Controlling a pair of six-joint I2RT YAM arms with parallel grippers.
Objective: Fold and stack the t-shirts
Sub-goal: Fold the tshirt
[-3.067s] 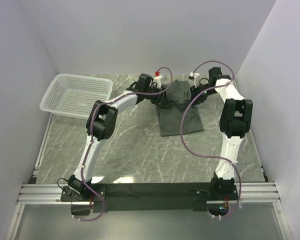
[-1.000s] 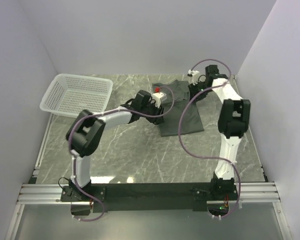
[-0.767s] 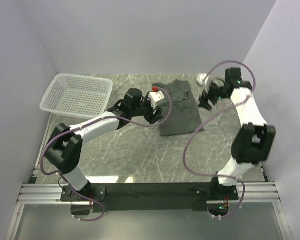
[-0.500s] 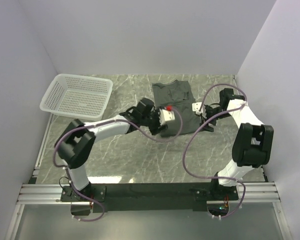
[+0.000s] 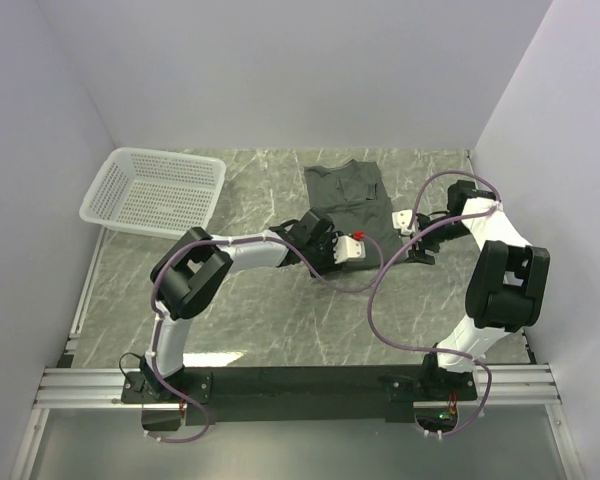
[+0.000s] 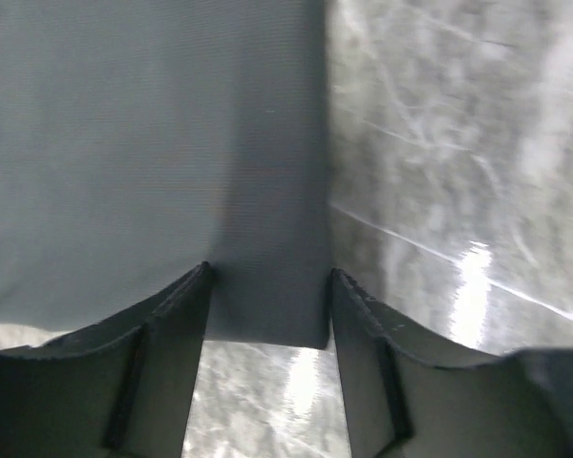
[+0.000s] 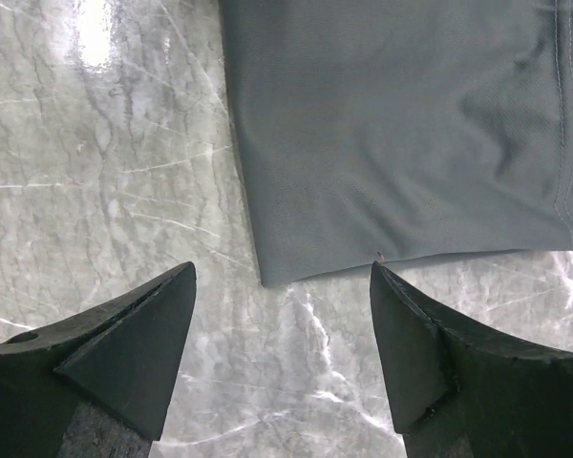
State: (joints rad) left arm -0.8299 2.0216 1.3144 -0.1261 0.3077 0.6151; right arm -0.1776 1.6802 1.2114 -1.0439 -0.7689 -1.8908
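My right gripper grabs the near folded corner (image 5: 407,259) of the dark grey-green t-shirt (image 5: 355,195) next, opposite my left gripper's corner, to fold the t-shirt evenly.
The dark grey-green t-shirt (image 5: 355,195) lies flat on the marble table as a long folded strip, neck end toward the back. My left gripper (image 5: 332,262) is closing at the shirt's near left corner. In the left wrist view the fingers (image 6: 167,353) straddle that corner of the cloth (image 6: 143,143), jaws apart around it (image 6: 267,286). My right gripper (image 5: 412,250) is open at the near right corner. In the right wrist view it (image 7: 282,272) hovers wide open just short of the shirt's hem (image 7: 392,143), not touching it.
A white mesh basket (image 5: 155,190) stands at the back left of the table. Grey walls close in the back and both sides. Purple cables loop over the table (image 5: 280,320) between the arms and the shirt's near end.
Both grippers moved away from the shirt's middle, and the shirt lies flat. Both arms came toward me to its near corners; the left closed in on the near left corner.
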